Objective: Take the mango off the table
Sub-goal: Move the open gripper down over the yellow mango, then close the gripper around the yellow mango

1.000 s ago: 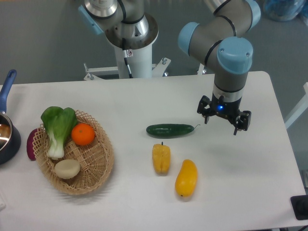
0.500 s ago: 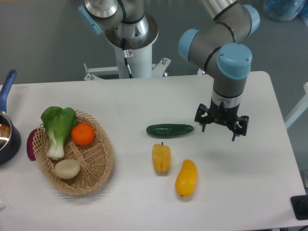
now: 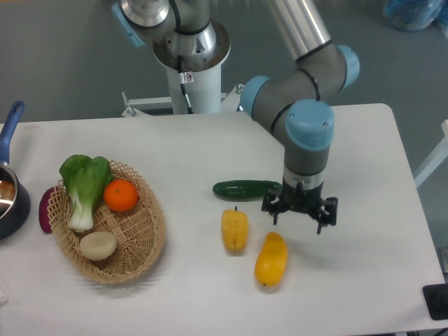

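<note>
I need to pick up the mango next, so my gripper needs to grab the mango by its narrower end [image 3: 275,243].
The mango [image 3: 271,260] is a smooth orange-yellow oval lying on the white table [image 3: 210,140] at the front centre. My gripper [image 3: 299,217] hangs just above and behind the mango's upper end, slightly to its right, with its fingers spread open and nothing between them. It does not touch the mango. A ribbed yellow pepper [image 3: 234,229] lies just left of the mango.
A dark green cucumber [image 3: 245,188] lies behind the pepper, its right end partly hidden by my wrist. A wicker basket [image 3: 140,241] at the left holds bok choy, an orange [image 3: 121,195] and an onion. A blue pot [image 3: 8,196] sits at the left edge.
My gripper has moved left and toward the front, from right of the cucumber to just above the mango's upper end. It stays open. Nothing on the table moved.
</note>
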### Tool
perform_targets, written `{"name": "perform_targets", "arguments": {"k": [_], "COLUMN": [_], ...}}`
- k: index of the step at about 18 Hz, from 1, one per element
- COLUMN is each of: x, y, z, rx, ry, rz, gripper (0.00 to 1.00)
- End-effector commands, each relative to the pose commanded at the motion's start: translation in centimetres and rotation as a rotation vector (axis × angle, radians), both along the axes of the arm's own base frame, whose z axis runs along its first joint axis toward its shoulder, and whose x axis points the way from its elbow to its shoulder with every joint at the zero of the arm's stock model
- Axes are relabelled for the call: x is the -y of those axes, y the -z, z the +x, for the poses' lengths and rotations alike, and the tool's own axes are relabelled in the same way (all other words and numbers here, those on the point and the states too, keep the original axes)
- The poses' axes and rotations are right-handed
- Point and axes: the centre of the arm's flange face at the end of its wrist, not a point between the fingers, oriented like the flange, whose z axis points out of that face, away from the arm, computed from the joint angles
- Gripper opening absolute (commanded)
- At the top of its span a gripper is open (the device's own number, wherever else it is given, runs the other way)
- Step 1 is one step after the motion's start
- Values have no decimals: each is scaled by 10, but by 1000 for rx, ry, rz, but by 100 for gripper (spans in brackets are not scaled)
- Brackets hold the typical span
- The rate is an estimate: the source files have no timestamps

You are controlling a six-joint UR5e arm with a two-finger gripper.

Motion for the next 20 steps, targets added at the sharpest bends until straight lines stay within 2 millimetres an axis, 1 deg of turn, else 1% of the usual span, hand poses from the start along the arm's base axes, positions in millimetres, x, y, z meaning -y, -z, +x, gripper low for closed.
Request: {"name": "perform_targets", "arguments": {"k": [1,3,4,5,8,10,12,16,20], "x": [-5,-13,-17,-18,-16,-16,-16,-9,-8], "y": [6,11,18,21,27,36,38,51,51], "z": [-1,-7,-4,-4,0,-1,0,5,5], "rx": [7,10,17,22,35,42,45,58,45], "ry": [-12,-16,-9,-7,-6,-7,-9,-11,-13], "rz": [-3,0,-6,-8,-21,-34,-36,-67,-84], "gripper": [100,100,100,100,100,100,100,100,100]}}
